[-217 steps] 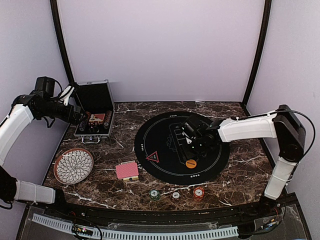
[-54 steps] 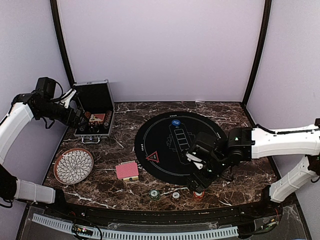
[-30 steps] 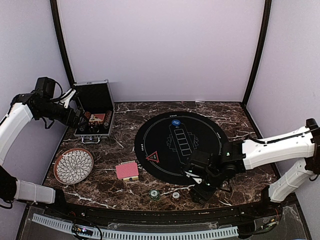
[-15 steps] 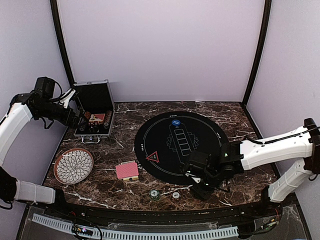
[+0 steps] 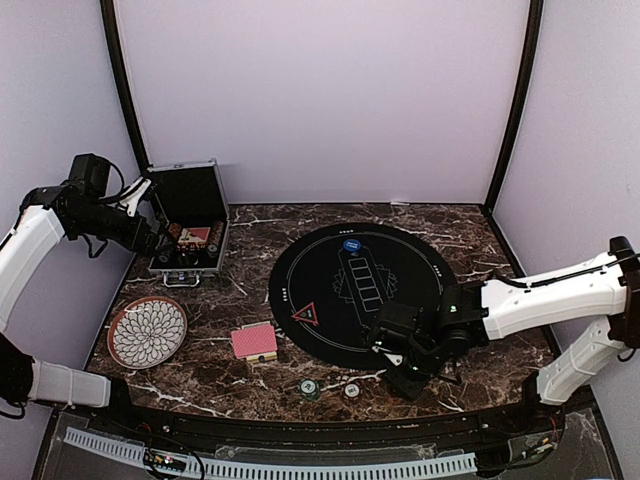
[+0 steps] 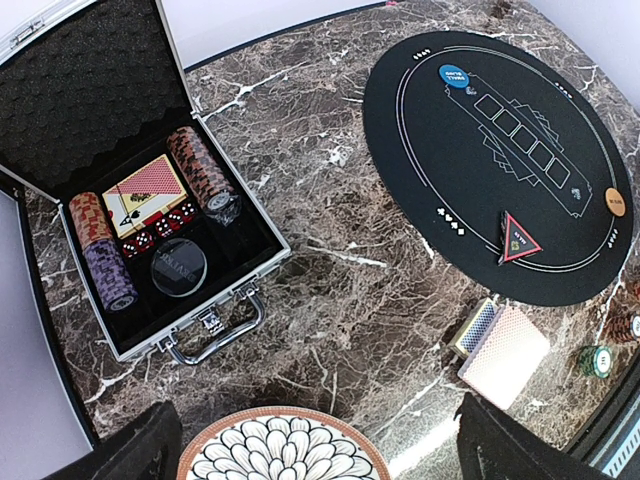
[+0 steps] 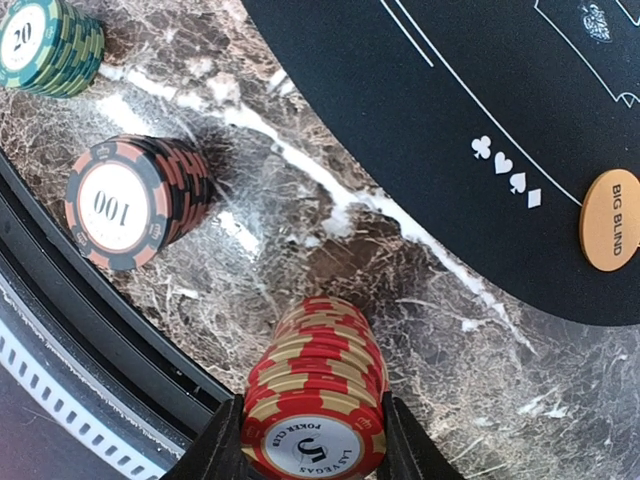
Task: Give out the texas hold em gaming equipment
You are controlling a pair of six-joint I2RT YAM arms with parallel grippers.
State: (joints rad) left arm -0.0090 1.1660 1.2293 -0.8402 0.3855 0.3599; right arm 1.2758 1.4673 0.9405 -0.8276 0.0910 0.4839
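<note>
My right gripper would bring up the upper red chips if I lifted it now, and the lower red chips would stay on the marble, because both fingers hold only those upper chips.
In the right wrist view a red poker chip stack stands on the marble near the front edge. My right gripper is shut on it, with one finger pressed to each side. From above, the right gripper hides that stack. A green stack and a black "100" stack stand to its left. The red-backed card deck lies left of the black mat, which carries a red triangle, a blue disc and an orange disc. My left gripper hangs open, holding nothing.
An open silver case with more chips, cards and dice sits at the back left. A white-patterned round plate lies in front of it. A black rail runs along the front edge, close to the chip stacks.
My right gripper has settled low over the red chip stack near the front edge and its jaws have narrowed onto the stack. The left arm has not moved.
</note>
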